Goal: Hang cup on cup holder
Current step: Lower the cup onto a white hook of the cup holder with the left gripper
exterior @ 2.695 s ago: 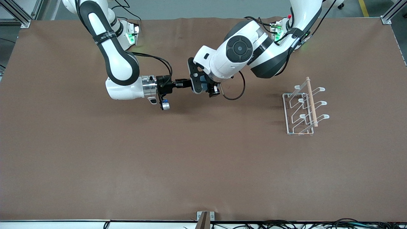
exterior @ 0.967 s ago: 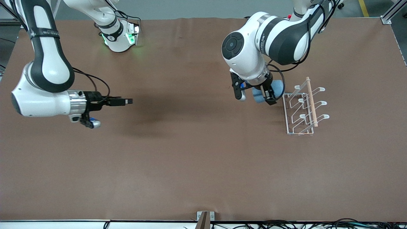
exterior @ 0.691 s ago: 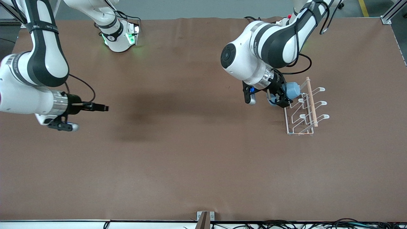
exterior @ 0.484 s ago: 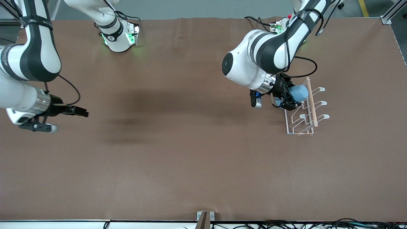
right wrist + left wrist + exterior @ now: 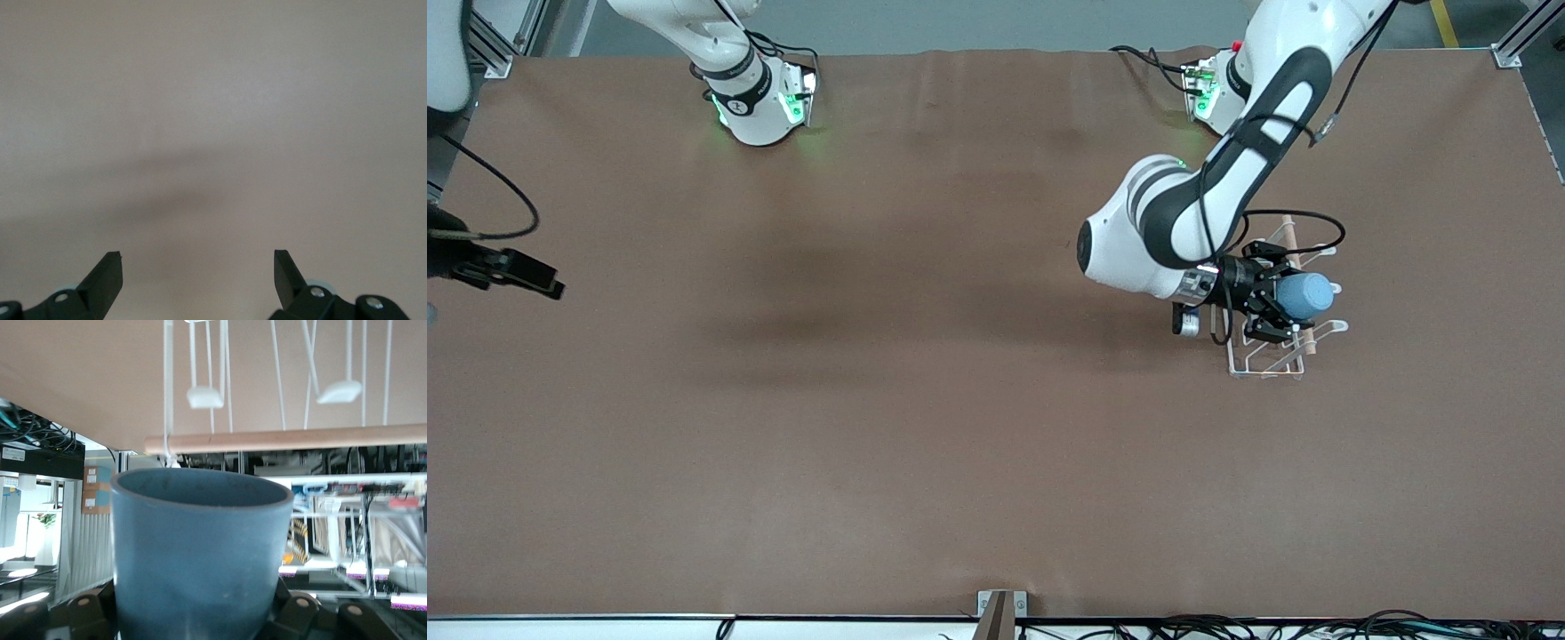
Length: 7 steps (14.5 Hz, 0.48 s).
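Note:
The cup's rim (image 5: 200, 506) is short of the cup holder's wire tips in the left wrist view, so the left gripper should lower the cup about 6 cm before it lets go.
My left gripper (image 5: 1272, 304) is shut on the light-blue cup (image 5: 1307, 295) and holds it upside down over the white wire rack (image 5: 1261, 370). The cup sits above the rack's middle prongs, close to the wooden rod (image 5: 1288, 228). In the left wrist view the cup (image 5: 200, 553) fills the foreground, with the rod (image 5: 287, 440) and two rounded prong tips (image 5: 205, 397) just past its rim. Whether the cup touches a prong is hidden. My right gripper (image 5: 538, 283) is open and empty over the table's edge at the right arm's end; it also shows in the right wrist view (image 5: 197, 267).
The brown table cover (image 5: 925, 427) spreads bare around the rack. The rack stands toward the left arm's end of the table. A small metal bracket (image 5: 1000, 604) sits at the table edge nearest the front camera.
My left gripper has carried the cup from near the middle of the table to over the rack's middle prongs. My right arm has drawn back toward its end of the table, empty.

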Each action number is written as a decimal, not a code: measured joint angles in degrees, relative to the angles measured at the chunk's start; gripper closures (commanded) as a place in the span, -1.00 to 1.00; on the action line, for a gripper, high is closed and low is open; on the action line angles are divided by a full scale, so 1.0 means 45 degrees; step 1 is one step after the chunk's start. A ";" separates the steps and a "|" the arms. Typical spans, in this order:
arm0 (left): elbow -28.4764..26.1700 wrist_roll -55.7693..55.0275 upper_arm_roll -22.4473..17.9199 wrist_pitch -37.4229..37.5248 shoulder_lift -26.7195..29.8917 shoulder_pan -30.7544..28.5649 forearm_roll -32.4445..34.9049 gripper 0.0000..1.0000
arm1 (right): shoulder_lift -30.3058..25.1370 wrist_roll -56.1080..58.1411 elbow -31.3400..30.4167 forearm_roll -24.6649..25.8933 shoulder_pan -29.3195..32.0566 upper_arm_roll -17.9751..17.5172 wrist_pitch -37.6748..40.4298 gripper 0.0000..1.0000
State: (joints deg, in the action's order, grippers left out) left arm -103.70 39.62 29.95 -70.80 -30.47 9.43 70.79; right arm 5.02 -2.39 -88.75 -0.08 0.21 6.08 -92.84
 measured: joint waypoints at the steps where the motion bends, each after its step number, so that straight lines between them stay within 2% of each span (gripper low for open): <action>1: -0.0004 0.0000 -0.0022 0.0145 -0.0350 0.0005 0.0310 1.00 | -0.0072 0.0104 0.0259 0.0005 0.0082 0.0001 0.0230 -1.00; 4: -0.0005 0.0000 -0.0234 0.0273 -0.1085 0.0025 0.0930 1.00 | -0.0349 0.0166 0.1163 0.0020 0.0124 -0.0008 0.1167 -1.00; 7: -0.0006 0.0000 -0.0378 0.0542 -0.1628 0.0046 0.1013 1.00 | -0.0500 0.0166 0.1374 0.0020 0.0186 0.0008 0.1715 -1.00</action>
State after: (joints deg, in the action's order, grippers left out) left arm -103.73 39.62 28.25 -68.36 -37.80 9.64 75.35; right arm 2.77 -1.64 -82.56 0.01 1.05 6.12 -85.12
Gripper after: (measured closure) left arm 0.229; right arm 0.000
